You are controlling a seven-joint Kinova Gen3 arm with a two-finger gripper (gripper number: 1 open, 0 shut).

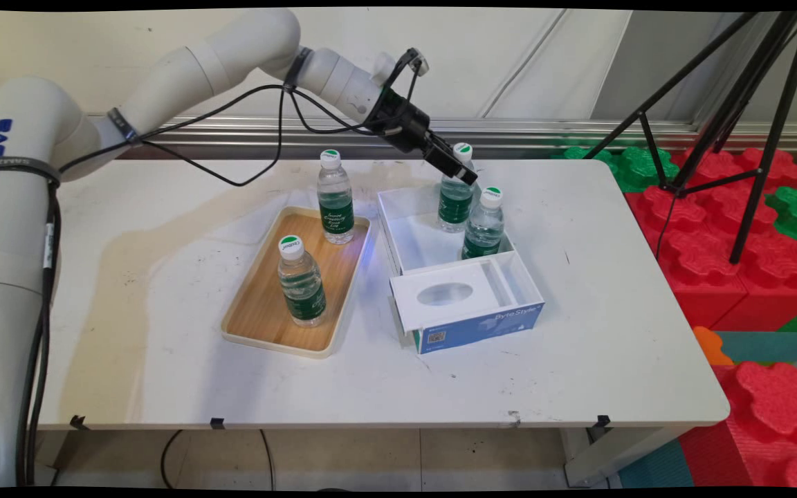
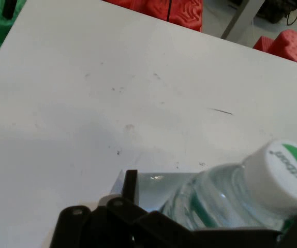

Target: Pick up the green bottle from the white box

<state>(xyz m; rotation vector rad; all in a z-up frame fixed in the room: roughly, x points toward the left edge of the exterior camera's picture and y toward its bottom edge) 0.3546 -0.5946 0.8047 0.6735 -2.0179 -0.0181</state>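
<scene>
My gripper will next grab the water bottle by its clear part above the green label (image 1: 451,177) to lift it out of the open white box (image 1: 405,228).
My gripper (image 1: 466,174) hangs over the far end of an open white box (image 1: 405,228), beside the neck of a water bottle (image 1: 455,202) with a green label and a white cap that stands in the box. A second bottle (image 1: 483,225) stands in the box just in front of it. In the hand view the gripper (image 2: 216,209) is open, with a bottle (image 2: 226,199) standing between its fingers. The left finger (image 2: 130,185) stands clear of that bottle, and the right finger is mostly cut off at the corner.
A wooden tray (image 1: 260,315) left of the box holds two more bottles, one at its far end (image 1: 335,200) and one nearer (image 1: 301,283). The box's blue front panel (image 1: 481,326) faces the near side. Red and green foam blocks (image 1: 710,235) and a black tripod (image 1: 751,124) stand to the right of the table.
</scene>
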